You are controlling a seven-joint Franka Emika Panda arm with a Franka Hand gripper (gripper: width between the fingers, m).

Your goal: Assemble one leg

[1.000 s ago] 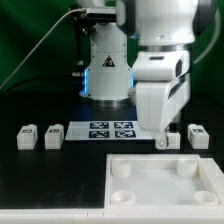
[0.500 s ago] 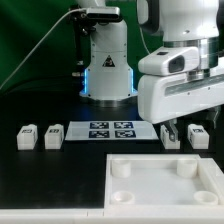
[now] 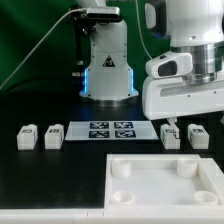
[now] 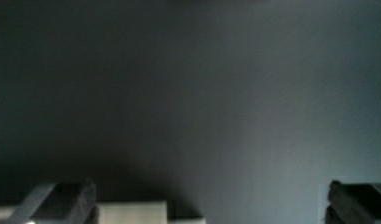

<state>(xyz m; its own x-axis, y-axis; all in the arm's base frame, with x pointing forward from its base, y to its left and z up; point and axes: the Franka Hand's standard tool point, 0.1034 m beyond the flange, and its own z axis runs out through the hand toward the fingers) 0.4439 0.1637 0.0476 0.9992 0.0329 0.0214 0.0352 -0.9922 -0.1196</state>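
Note:
The tagged leg needs to go onto the large white square piece, so I need to grab the leg next with my gripper by its white body to assemble it.
Four small white legs with tags stand on the black table in the exterior view: two at its left and two at its right. My gripper hangs just above the two right legs, and a fingertip shows below its bulky white hand, beside the inner one. In the wrist view the gripper is open, its dark fingers set wide apart. A white block shows between them, close to one finger. Nothing is held.
The large white square piece with round corner sockets lies at the front. The marker board lies in the middle between the leg pairs. The arm's base stands behind it.
The hand has moved toward the exterior view's right and risen slightly, from over the marker board's right end to above the two right legs. No part has moved.

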